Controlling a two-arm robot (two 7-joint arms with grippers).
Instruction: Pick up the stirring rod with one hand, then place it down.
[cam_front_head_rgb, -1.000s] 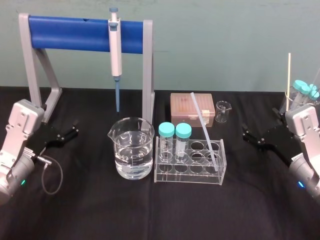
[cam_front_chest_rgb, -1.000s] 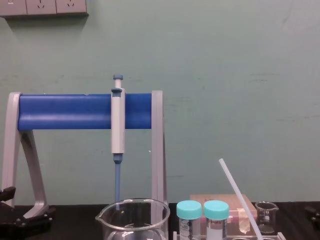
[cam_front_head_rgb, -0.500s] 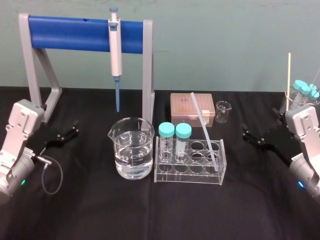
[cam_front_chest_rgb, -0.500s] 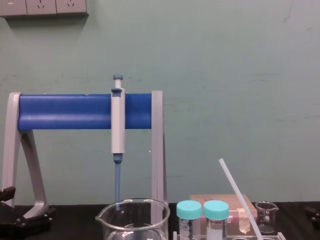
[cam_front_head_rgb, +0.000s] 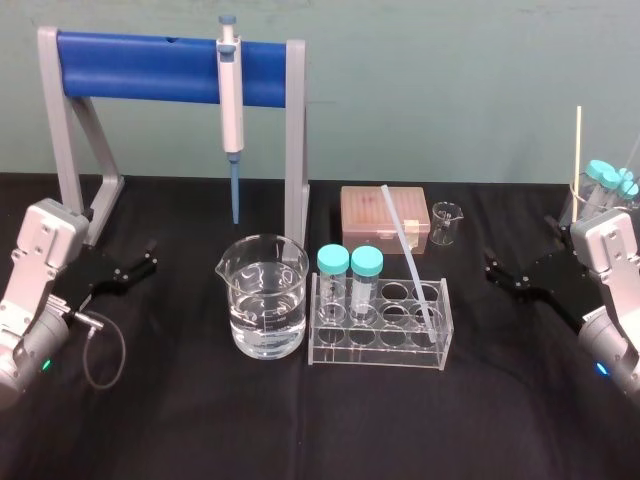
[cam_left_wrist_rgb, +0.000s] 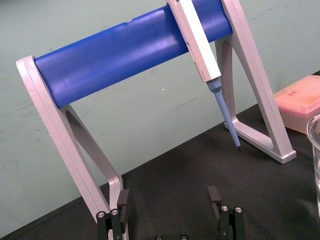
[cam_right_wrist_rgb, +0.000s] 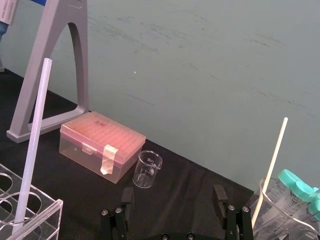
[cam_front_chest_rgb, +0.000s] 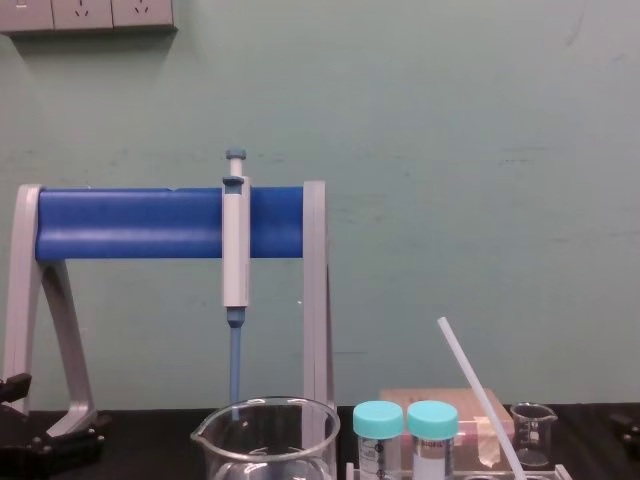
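The right gripper grabs the rod by its upper part (cam_right_wrist_rgb: 41, 96) next, as the stirring rod's foot sits down inside the rack hole (cam_right_wrist_rgb: 25, 206).
The stirring rod (cam_front_head_rgb: 407, 250) is a thin white translucent stick. It leans tilted in the clear tube rack (cam_front_head_rgb: 380, 345), its foot in a right-hand hole and its top over the pink box; it also shows as the rod (cam_right_wrist_rgb: 32, 140) and the rod (cam_front_chest_rgb: 478, 395). My right gripper (cam_front_head_rgb: 492, 268) rests low at the table's right, well apart from the rod. Its fingers (cam_right_wrist_rgb: 127, 196) stand apart around nothing, so the right gripper (cam_right_wrist_rgb: 173, 195) is open. My left gripper (cam_front_head_rgb: 150, 257) lies parked at the far left near the stand's leg. There the left gripper (cam_left_wrist_rgb: 168, 197) is open and holds nothing.
A grey and blue pipette stand (cam_front_head_rgb: 295, 130) holds a blue-tipped pipette (cam_front_head_rgb: 231, 100) at the back. A beaker of water (cam_front_head_rgb: 265, 295) stands left of the rack, which holds two teal-capped tubes (cam_front_head_rgb: 349, 280). A pink tip box (cam_front_head_rgb: 370, 215), a tiny beaker (cam_front_head_rgb: 446, 222) and a beaker of tubes (cam_front_head_rgb: 603, 190) stand behind.
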